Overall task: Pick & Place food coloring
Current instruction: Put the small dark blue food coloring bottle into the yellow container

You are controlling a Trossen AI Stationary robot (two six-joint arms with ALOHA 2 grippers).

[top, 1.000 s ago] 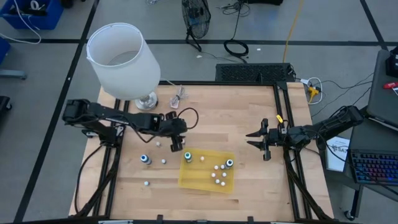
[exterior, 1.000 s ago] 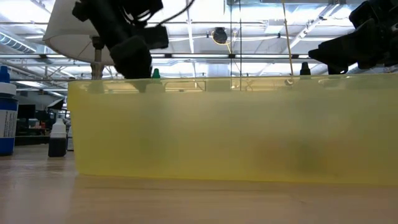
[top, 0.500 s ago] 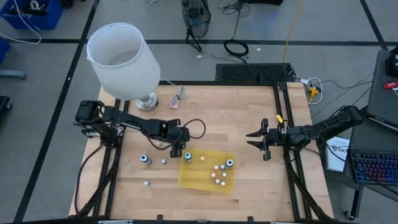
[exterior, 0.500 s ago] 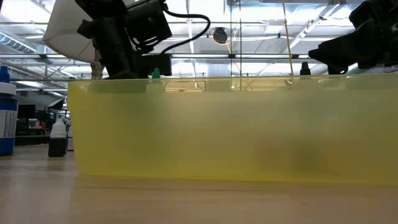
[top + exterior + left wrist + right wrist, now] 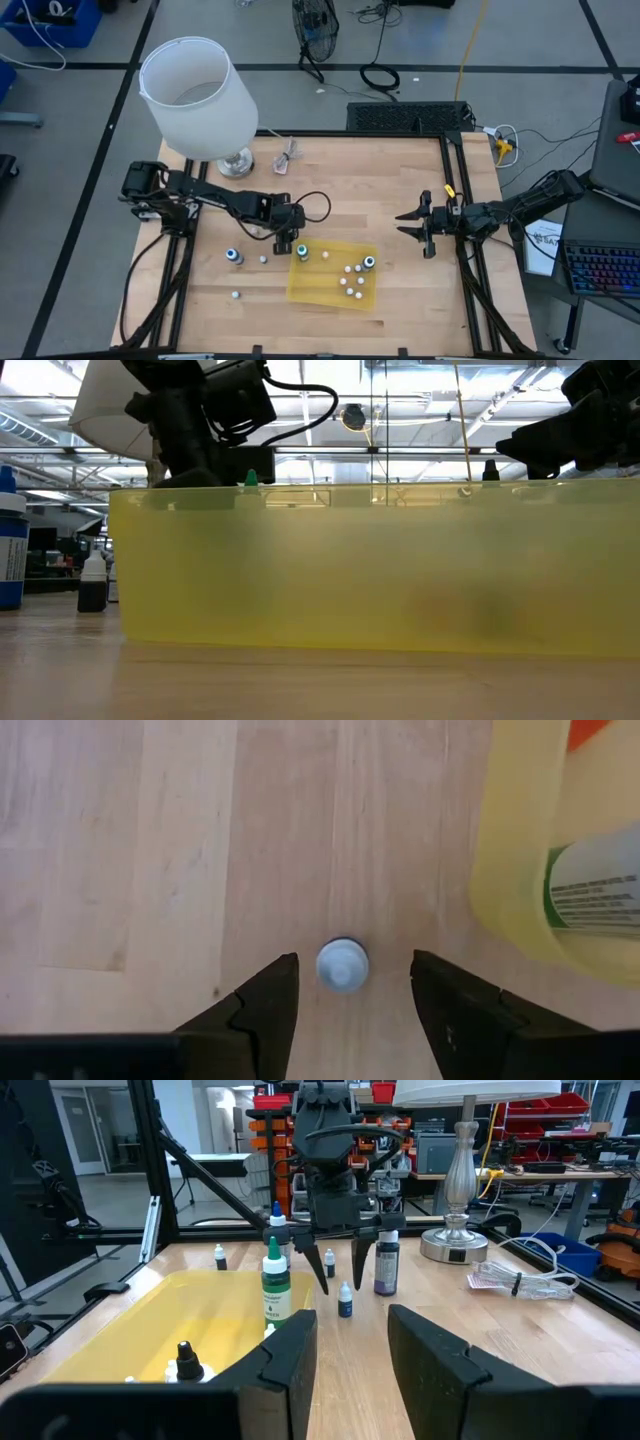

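Observation:
Next, the left gripper grabs the tiny food coloring bottle by its pale blue cap [image 5: 342,965] to place the bottle in the yellow tray.
A tiny food coloring bottle with a pale blue cap [image 5: 342,965] [image 5: 344,1302] stands upright on the wooden table beside the yellow tray's [image 5: 320,290] far left corner. My left gripper [image 5: 348,985] [image 5: 286,243] points down over it, open, one finger on each side with a gap to the cap. A green-labelled bottle [image 5: 276,1292] [image 5: 302,253] stands inside the tray with several small ones [image 5: 350,275]. More bottles [image 5: 233,257] stand on the table left of the tray. My right gripper [image 5: 424,226] [image 5: 350,1345] waits open and level at the table's right.
A white-shaded lamp [image 5: 196,95] stands at the table's far left, a bundled clear cord [image 5: 286,158] beside its base. A dark bottle [image 5: 386,1268] stands just beyond my left gripper. In the low view the tray's wall [image 5: 370,570] hides most of the table.
My left gripper has come down and reached a little toward the tray, tipping steeper, until its fingers straddle the blue-capped bottle; it has then kept still. The fingers' gap looks unchanged. No bottle has moved.

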